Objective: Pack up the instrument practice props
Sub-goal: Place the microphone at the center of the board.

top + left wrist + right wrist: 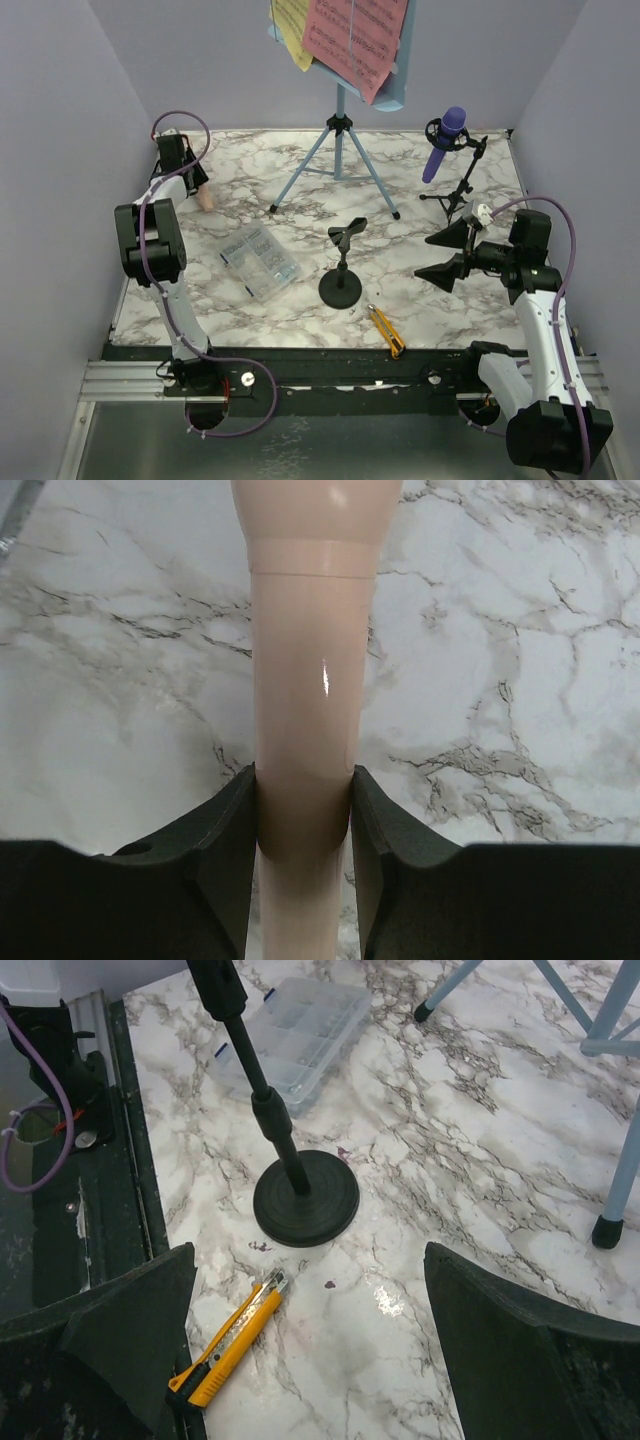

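Note:
I will keep holding the beige microphone with my left gripper, as it hangs above empty, flat marble and would drop onto the table if I opened now. I should lower it about 5 cm and move it about 4 cm outward first, then let go.
My left gripper (198, 188) (303, 810) is shut on the beige microphone (308, 660) (206, 197) at the far left of the marble table; its handle fills the gap between the black fingers. The right gripper (443, 252) (310, 1350) hovers open at the right, nothing between its jaws. The purple microphone (444, 141) sits in a black tripod mic mount (458, 190) at the back right. A second black mic mount (340, 272) (300, 1195) with a round base stands in the middle, holding nothing. The light-blue music rack (340, 140) on tripod legs carries pink (355, 35) and yellow sheet-music pages (292, 28).
A clear plastic box of small parts (259, 262) (290, 1035) lies left of centre. A yellow-and-black utility knife (386, 331) (228, 1342) lies near the front edge. Grey walls close in on three sides. Rack legs (610, 1175) stand to the left of and behind my right gripper.

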